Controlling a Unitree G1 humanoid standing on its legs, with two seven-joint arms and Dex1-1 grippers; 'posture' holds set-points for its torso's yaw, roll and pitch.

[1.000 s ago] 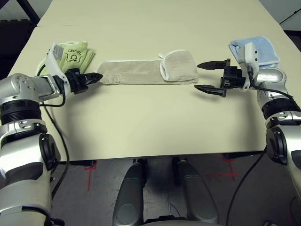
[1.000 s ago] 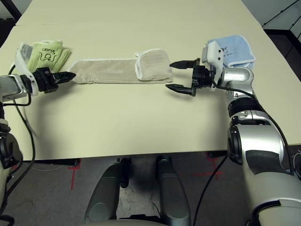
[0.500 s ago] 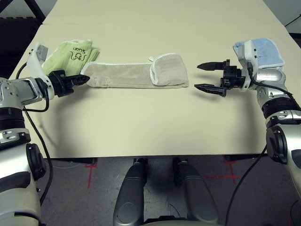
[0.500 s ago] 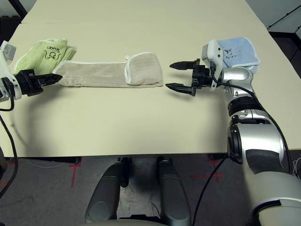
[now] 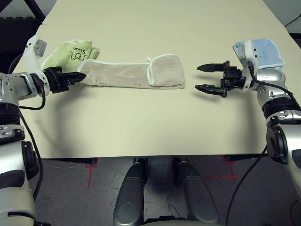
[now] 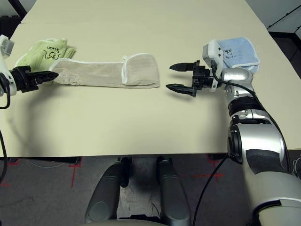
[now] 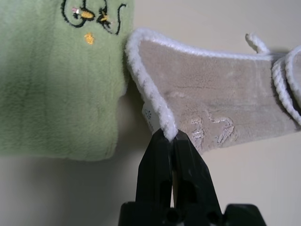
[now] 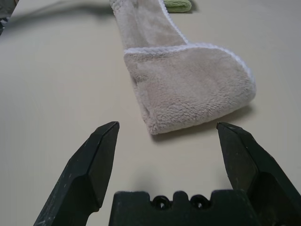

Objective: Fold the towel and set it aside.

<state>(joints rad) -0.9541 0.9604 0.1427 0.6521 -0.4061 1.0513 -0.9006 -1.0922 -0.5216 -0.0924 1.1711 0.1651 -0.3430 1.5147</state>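
Note:
I next need to take hold of the towel with my right gripper by its folded end (image 5: 178, 73) (image 8: 202, 110). The layers are thick and stand up there, while the part of the towel beyond lies flat.
The towel (image 5: 131, 75), beige with white edge trim, lies as a long strip across the table, its right end folded back over itself (image 8: 188, 92). My left gripper (image 5: 80, 76) is shut on the towel's left end; in the left wrist view its black fingertips (image 7: 170, 136) pinch the white trim at the corner. My right gripper (image 5: 203, 78) stands open just right of the folded end, a short gap away, with nothing between its fingers (image 8: 101, 150).
A light green towel (image 5: 70, 51) lies at the far left, touching the beige strip's end. A light blue towel (image 5: 263, 51) sits at the far right behind my right wrist. The table's front edge (image 5: 150, 155) runs below a wide bare stretch.
My left gripper has pulled the towel's left end further left, sliding the whole strip that way. The gap between the folded end and my right gripper has widened. The camera has also shifted.

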